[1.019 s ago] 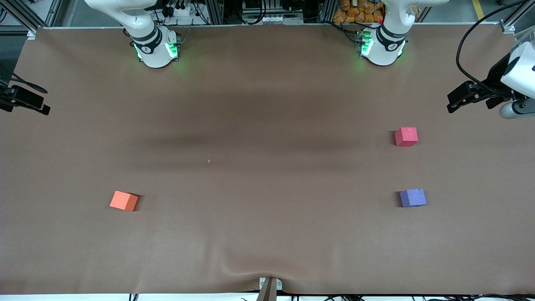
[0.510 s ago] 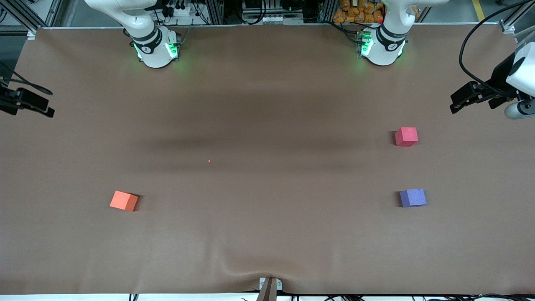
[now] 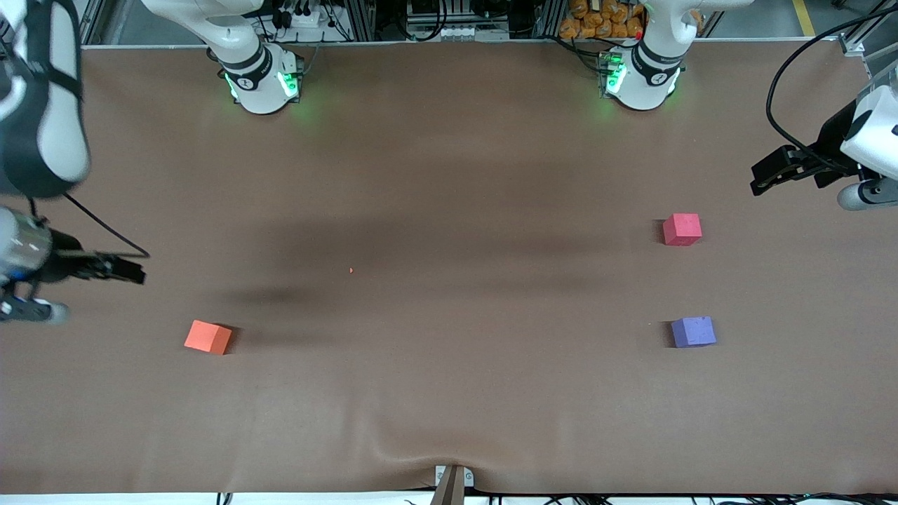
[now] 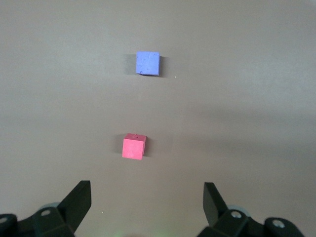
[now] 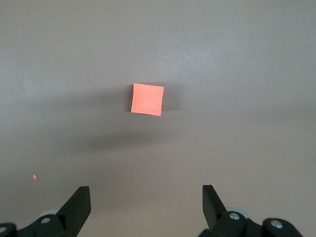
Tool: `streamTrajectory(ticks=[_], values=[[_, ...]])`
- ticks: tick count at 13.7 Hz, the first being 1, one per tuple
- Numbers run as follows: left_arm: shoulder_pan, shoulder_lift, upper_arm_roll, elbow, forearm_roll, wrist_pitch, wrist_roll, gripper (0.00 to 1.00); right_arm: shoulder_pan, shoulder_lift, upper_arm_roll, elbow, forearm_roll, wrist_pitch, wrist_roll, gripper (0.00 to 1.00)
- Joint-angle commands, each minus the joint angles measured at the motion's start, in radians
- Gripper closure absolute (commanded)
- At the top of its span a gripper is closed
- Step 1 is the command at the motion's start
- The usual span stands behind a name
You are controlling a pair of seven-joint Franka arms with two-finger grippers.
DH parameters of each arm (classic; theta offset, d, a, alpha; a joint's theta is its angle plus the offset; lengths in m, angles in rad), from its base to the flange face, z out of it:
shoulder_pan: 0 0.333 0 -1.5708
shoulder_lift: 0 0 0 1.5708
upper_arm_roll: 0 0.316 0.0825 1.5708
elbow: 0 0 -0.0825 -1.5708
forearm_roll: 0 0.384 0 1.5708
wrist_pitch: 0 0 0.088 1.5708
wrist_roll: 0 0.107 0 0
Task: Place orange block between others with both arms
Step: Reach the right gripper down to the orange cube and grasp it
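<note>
My right gripper should next grab the orange block (image 3: 208, 337) by its opposite sides. Then it should set the block down near the middle of the table, short of the pinkish-red cube (image 3: 682, 229) and the purple-blue one.
The orange block (image 3: 208, 337) (image 5: 147, 98) lies on the brown table cover toward the right arm's end. Toward the left arm's end sit the others: a pinkish-red cube (image 3: 682, 229) (image 4: 134, 146) and, nearer to the front camera, a purple-blue cube (image 3: 693, 332) (image 4: 148, 63), with a bare gap between them. My right gripper (image 3: 125, 269) (image 5: 145, 202) hangs open and empty over bare cover, a short way from the orange block. My left gripper (image 3: 770, 172) (image 4: 147, 200) is also open and empty, over the cover at the table's edge, clear of the pinkish-red cube.
A tiny orange speck (image 3: 351, 270) lies mid-table. The cover bulges in a wrinkle (image 3: 393, 449) by a metal bracket (image 3: 452, 480) at the front edge. Green-lit arm bases (image 3: 263, 84) (image 3: 640, 81) stand along the back edge.
The right arm has swung in from the table's edge, bringing its gripper much closer to the orange block. The left gripper has only shifted slightly. The cubes have not moved.
</note>
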Motion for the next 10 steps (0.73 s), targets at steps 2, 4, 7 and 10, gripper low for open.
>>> streamTrajectory(ticks=[2,4,7,10], values=[[0.007,0.005,-0.001,0.015,-0.016,-0.015,0.026,0.00,0.000,0.142,0.002,0.024,0.020,0.080,-0.018,0.00],[0.007,0.007,-0.001,0.017,-0.016,-0.015,0.026,0.00,-0.005,0.192,0.002,0.021,0.018,0.146,-0.021,0.00],[0.009,0.008,-0.001,0.017,-0.016,-0.015,0.026,0.00,-0.014,0.251,0.003,0.015,0.160,0.203,-0.017,0.00],[0.009,0.008,-0.001,0.017,-0.016,-0.015,0.026,0.00,-0.042,0.300,0.003,0.009,0.268,0.267,-0.023,0.00]])
